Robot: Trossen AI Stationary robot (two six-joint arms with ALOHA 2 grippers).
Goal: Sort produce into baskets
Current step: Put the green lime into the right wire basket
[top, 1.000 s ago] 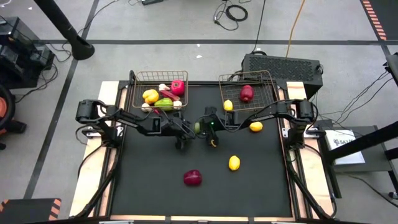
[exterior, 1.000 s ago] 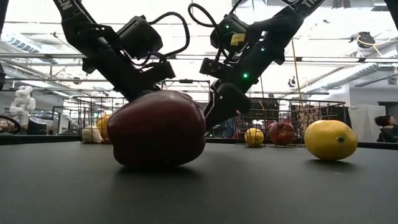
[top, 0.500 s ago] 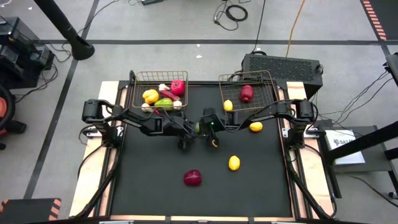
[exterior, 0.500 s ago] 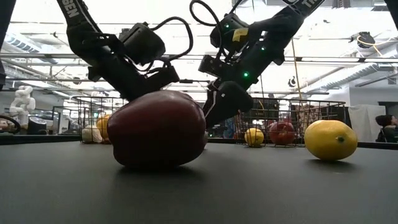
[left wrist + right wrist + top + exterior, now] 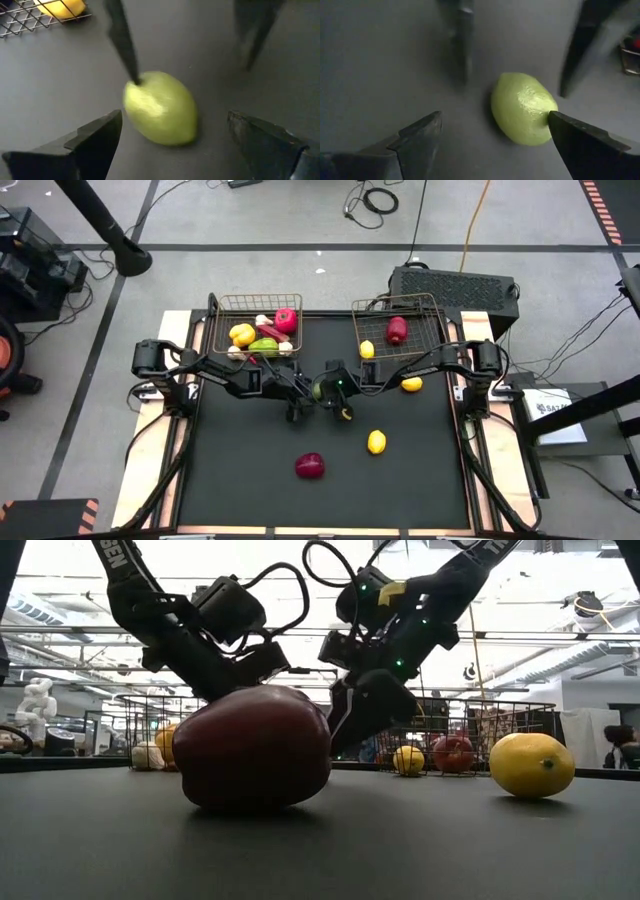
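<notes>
The robot's right gripper will next grab the lime by its rounded middle (image 5: 522,109) to sort it.
A green lime (image 5: 318,388) lies on its side on the black table mat between the two grippers. My left gripper (image 5: 298,404) is open; in the left wrist view its fingers (image 5: 100,137) stand on either side of the lime (image 5: 160,107) without touching it. My right gripper (image 5: 337,395) is open and comes at the lime from the opposite side. Two bronze wire baskets stand at the far edge: the left one (image 5: 222,320) holds several pieces of produce, and the right one (image 5: 432,320) holds a red apple and a lemon. My right gripper touches the lime with the tip of one open finger (image 5: 560,125), at the lime's side (image 5: 545,111). The other finger stands apart from it. The fingers slant down from the table's right. The lime lies on the mat.
A dark red fruit (image 5: 310,466) lies toward the near edge and fills the low view's foreground (image 5: 250,748). One lemon (image 5: 376,442) lies right of centre, and another (image 5: 411,384) lies under the right arm. A black box (image 5: 455,285) stands behind the right basket.
My left gripper has gone a little toward the table's right, closer to the lime. My right gripper has shifted slightly toward the lime and a little lower. The lime has stayed where it was.
</notes>
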